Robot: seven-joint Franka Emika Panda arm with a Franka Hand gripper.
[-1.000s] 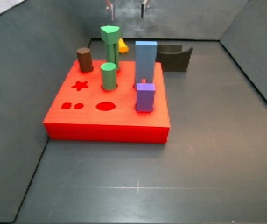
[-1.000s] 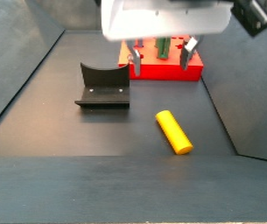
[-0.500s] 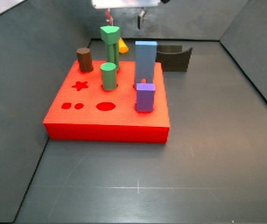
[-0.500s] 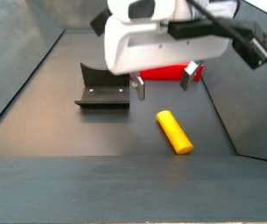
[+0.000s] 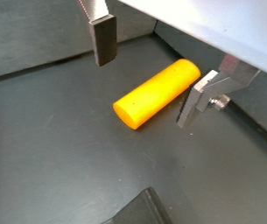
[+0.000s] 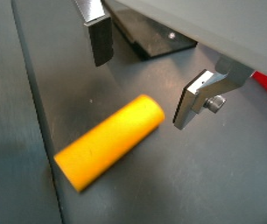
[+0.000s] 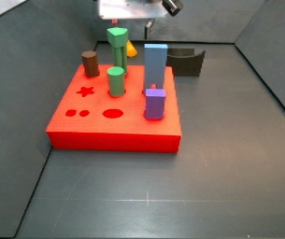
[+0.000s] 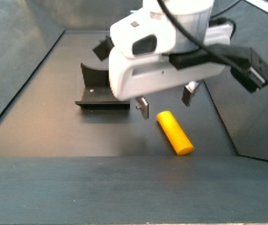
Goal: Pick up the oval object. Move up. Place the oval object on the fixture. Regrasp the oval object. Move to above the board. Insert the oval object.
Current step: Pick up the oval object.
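Observation:
My gripper grabs the oval object around its middle (image 5: 158,93) next, to lift it and set it on the fixture.
The oval object (image 8: 174,132) is a yellow-orange peg lying flat on the dark floor; it also shows in both wrist views (image 5: 157,92) (image 6: 106,144) and as a small yellow patch behind the board (image 7: 131,47). My gripper (image 8: 165,104) hangs open just above the peg's near end, touching nothing. In a wrist view the peg lies between the two fingers (image 5: 102,39). The fixture (image 8: 103,88) stands to the peg's left, empty, and shows in a wrist view (image 6: 153,39) and a side view (image 7: 189,61). The red board (image 7: 113,117) is wholly hidden behind the gripper in the side view that shows the peg close up.
On the board stand a brown round peg (image 7: 91,63), a green round peg (image 7: 116,79), a green triangular peg (image 7: 117,39), a tall blue block (image 7: 155,65) and a purple peg (image 7: 155,103). Sloping grey walls enclose the floor.
My gripper has come down and moved away from the board, to just over the oval object. The peg and the fixture have not moved.

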